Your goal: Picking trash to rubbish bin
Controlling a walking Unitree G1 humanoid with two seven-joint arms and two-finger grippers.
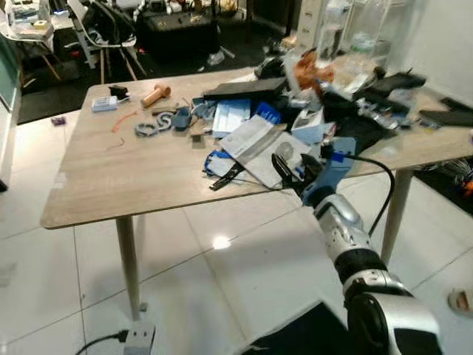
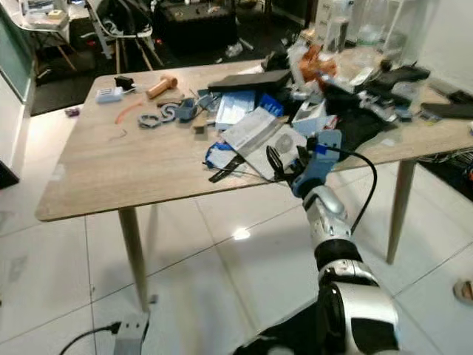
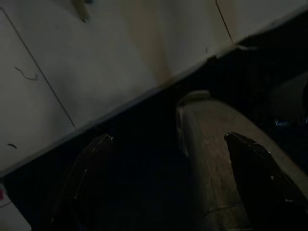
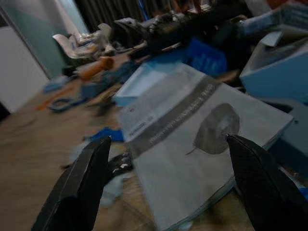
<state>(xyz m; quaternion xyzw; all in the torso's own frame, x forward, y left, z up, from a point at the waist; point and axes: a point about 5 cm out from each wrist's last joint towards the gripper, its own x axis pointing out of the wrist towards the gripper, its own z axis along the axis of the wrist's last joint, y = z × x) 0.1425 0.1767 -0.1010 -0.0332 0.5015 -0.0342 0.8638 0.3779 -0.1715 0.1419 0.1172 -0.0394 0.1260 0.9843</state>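
The leaflet point(image 4: 192, 130) needs to get to the rubbish bin, so my right gripper will next grab it by its edge point(image 4: 222, 189) beside the printed picture of the charger.
A cluttered wooden table point(image 1: 118, 185) stands before me. My right gripper point(image 1: 290, 171) reaches over its front edge, fingers point(image 4: 84, 185) open, just short of a white-grey leaflet point(image 4: 192, 130) lying flat among the litter. The same leaflet point(image 1: 259, 148) sits beside a blue wrapper point(image 1: 218, 161) and a black clip point(image 1: 225, 177). Blue packets point(image 1: 230, 116) and a pale blue box point(image 4: 276, 72) lie behind it. My left gripper point(image 3: 168, 183) hangs low in the dark, fingers open, with the floor beneath.
Further litter covers the table's far right: bottles point(image 1: 332, 29), an orange bag point(image 1: 307, 70), black devices point(image 1: 244, 89). A tan handle point(image 1: 155, 94) and grey rings point(image 1: 151, 127) lie at the back left. My left arm's pale wrist mount hangs above the white tiles. Chairs stand behind.
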